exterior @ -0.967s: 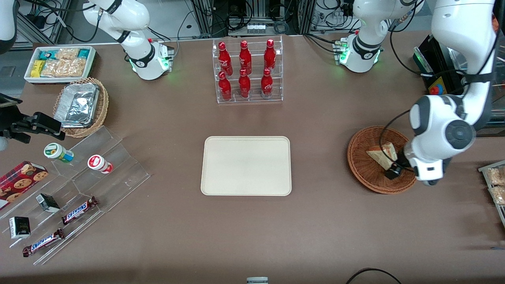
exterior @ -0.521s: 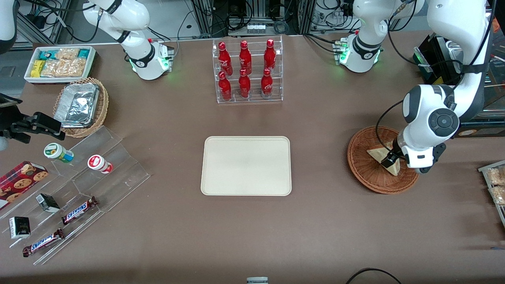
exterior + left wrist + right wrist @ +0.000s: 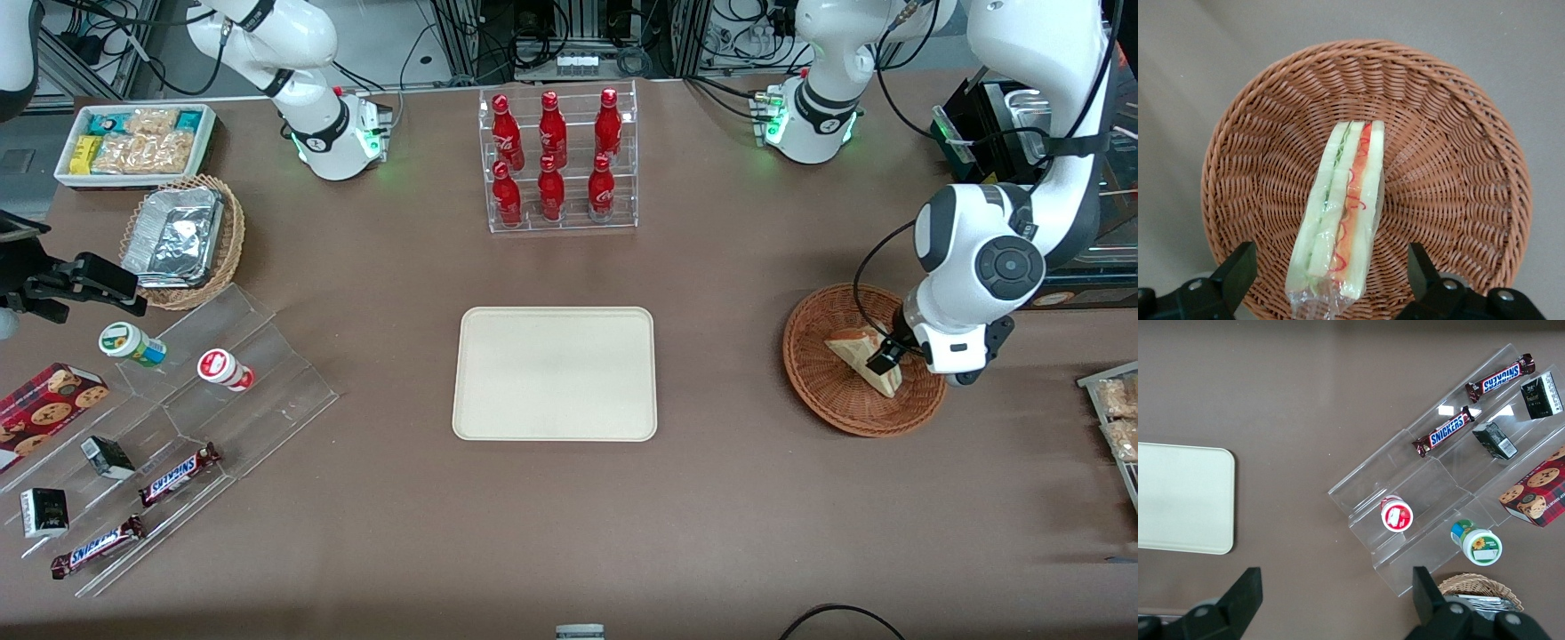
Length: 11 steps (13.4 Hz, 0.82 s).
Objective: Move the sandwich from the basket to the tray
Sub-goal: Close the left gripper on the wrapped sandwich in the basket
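My left gripper grabs the sandwich next across the flat bread slices at its wrapped end [image 3: 889, 385]. The wedge [image 3: 850, 347] slopes along its other sides.
The sandwich [image 3: 855, 349] is a plastic-wrapped pale wedge with a red-orange filling stripe [image 3: 1341, 213]. It lies in the round reddish-brown wicker basket [image 3: 822, 396] toward the working arm's end of the table. My left gripper [image 3: 889, 360] is over the basket and open. Its black fingers [image 3: 1239, 265] stand wide on either side of the sandwich's nearest end [image 3: 1330, 267], with a gap on each side. The woven basket wall [image 3: 1451, 167] surrounds the sandwich. The cream-beige tray [image 3: 556, 373] lies flat at the table's middle, bare, and also shows in the right wrist view [image 3: 1178, 497].
A clear rack of red bottles [image 3: 558, 160] stands farther from the camera than the tray. Toward the parked arm's end are a stepped clear display with snack bars [image 3: 178, 474], a paler basket with a foil container [image 3: 182, 238] and a white tray of packets [image 3: 133, 142].
My gripper has moved slightly farther from the camera, still over the sandwich, and the wrist has turned. The sandwich now sits between the open fingers.
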Tool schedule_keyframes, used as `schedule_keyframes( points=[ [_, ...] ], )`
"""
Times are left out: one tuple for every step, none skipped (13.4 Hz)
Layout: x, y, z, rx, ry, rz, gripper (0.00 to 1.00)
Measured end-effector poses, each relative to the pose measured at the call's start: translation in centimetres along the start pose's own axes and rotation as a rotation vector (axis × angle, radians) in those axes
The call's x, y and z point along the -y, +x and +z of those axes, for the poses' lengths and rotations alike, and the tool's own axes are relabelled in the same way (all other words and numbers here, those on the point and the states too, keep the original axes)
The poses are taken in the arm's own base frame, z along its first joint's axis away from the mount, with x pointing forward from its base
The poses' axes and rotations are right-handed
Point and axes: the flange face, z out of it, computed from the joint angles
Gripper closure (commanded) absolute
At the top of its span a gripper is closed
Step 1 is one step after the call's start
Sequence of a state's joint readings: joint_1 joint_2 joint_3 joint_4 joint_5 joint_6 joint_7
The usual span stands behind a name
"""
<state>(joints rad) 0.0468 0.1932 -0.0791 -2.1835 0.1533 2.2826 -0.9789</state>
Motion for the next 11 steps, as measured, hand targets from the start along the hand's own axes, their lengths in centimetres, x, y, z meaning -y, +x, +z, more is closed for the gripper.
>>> schedule_keyframes(
  points=[
    [0.3,-0.2,0.6,0.002,0.000,-0.004,0.00],
    [0.5,-0.4,1.0,0.003,-0.001,-0.009,0.00],
    [0.6,-0.6,1.5,0.002,-0.006,-0.013,0.00],
    [0.9,-0.9,2.2,-0.002,-0.017,-0.014,0.00],
    [1.2,-1.4,3.0,-0.008,-0.031,-0.015,0.00],
    [1.5,-1.8,3.8,-0.014,-0.048,-0.022,0.00],
    [1.8,-2.0,4.4,-0.018,-0.059,-0.036,0.00],
    [1.9,-2.1,4.6,-0.020,-0.065,-0.050,0.17],
    [1.9,-2.2,4.6,-0.021,-0.069,-0.060,0.54],
    [1.9,-2.1,4.6,-0.023,-0.073,-0.066,0.77],
    [1.9,-2.0,4.4,-0.026,-0.076,-0.069,0.95]
  ],
)
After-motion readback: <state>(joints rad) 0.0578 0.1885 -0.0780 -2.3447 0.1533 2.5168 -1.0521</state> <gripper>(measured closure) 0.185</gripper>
